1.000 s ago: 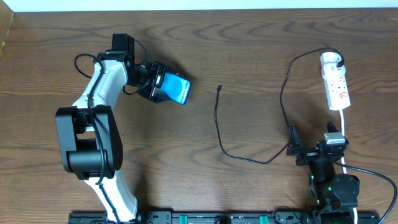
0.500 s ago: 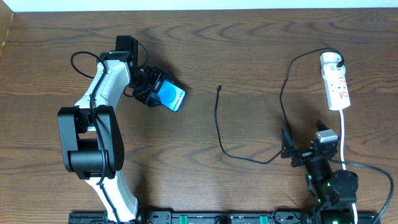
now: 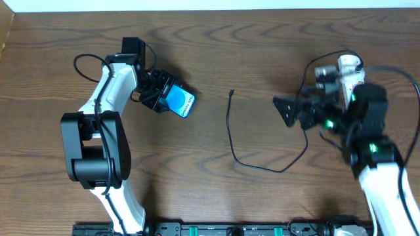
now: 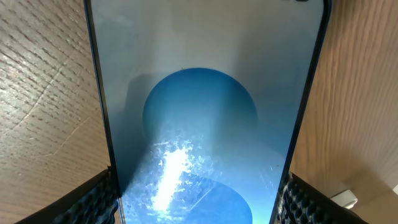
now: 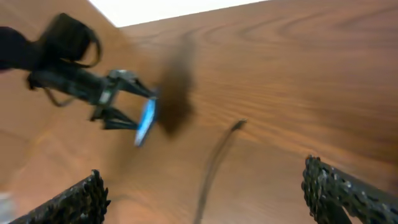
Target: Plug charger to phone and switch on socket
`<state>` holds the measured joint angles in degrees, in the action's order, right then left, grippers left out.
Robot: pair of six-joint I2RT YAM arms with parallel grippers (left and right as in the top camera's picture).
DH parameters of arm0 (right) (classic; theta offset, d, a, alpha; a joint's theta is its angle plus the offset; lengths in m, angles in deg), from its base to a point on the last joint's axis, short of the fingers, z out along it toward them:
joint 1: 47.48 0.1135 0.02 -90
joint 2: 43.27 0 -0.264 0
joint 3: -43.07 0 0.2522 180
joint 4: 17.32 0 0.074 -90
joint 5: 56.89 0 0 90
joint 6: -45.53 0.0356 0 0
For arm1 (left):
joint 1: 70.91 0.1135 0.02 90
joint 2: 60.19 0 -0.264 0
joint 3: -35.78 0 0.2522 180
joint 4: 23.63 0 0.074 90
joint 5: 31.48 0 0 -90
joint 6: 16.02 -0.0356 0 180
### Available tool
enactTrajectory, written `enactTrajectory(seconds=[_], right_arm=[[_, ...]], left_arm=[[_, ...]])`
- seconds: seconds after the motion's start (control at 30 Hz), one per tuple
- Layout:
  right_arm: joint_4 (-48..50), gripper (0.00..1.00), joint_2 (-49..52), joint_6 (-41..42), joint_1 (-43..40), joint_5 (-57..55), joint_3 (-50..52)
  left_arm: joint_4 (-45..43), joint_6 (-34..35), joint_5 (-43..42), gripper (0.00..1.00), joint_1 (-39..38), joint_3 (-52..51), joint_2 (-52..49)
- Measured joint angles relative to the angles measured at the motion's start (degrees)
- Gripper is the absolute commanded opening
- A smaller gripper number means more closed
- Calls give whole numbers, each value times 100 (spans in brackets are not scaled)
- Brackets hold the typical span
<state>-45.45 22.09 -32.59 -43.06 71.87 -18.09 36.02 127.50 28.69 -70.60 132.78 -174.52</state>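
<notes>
My right gripper grabs the phone's loose end (image 3: 187, 106) (image 5: 146, 123) front to back next, leaving the rest of the phone for my left gripper to re-grip for plugging.
The phone (image 3: 182, 102), blue screen and black bezel, is held tilted above the table by my left gripper (image 3: 167, 96), which is shut on it. It fills the left wrist view (image 4: 199, 112) between the finger pads (image 4: 199, 208). The charger (image 3: 230, 131) is a thin black cable lying on the table, its tip (image 3: 231, 92) right of the phone and apart from it. My right gripper (image 3: 287, 108) is open and empty, pointing left above the cable's right loop. Its blurred wrist view shows the cable (image 5: 214, 155) between the open fingers (image 5: 214, 196) and the phone (image 5: 146, 121) beyond. The socket (image 3: 348, 63) is mostly hidden by the right arm.
The left arm's base (image 3: 161, 229) stands at the left. The right arm (image 3: 371, 141) reaches over the right side of the wooden table (image 3: 262, 52). A white wall edge runs along the table's far side.
The right arm has swung up from the near edge to the far right, its open gripper now pointing left over the cable. The left gripper lowered the phone slightly, then held still.
</notes>
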Motion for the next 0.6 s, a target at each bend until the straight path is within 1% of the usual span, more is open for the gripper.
enactTrajectory(seconds=[0.07, 0.13, 0.2, 0.23, 0.3, 0.33, 0.4, 0.47, 0.5, 0.6], right_arm=[[190, 99, 498, 236, 149, 236, -214], [518, 99, 1207, 898, 570, 278, -334], [789, 99, 1598, 1499, 933, 61, -334], [1008, 99, 1906, 1956, 1250, -186, -337], [1250, 99, 2170, 2391, 1552, -627, -337], [1360, 97, 2319, 2632, 1705, -876, -337], [1714, 88, 2527, 3147, 1862, -1178, -334], [2184, 84, 2688, 3279, 1910, -1217, -337], [2439, 84, 2789, 3281, 1934, -1193, -350], [2717, 80, 2970, 3226, 2039, -1161, -354]], left_arm=[[7, 2, 0, 63, -4, 0, 0], [2, 22, 2, 63, -17, 0, 0], [4, 46, 4, 63, -35, 0, 0], [-2, 66, 4, 63, -63, 0, 0], [4, 116, 2, 63, -125, 0, 0], [-2, 186, 0, 63, -164, 0, 0], [2, 273, 0, 63, -238, 0, 0], [-2, 358, -2, 63, -310, 0, 0], [-2, 389, -4, 63, -358, 0, 0], [0, 472, -17, 63, -459, 0, 0]])
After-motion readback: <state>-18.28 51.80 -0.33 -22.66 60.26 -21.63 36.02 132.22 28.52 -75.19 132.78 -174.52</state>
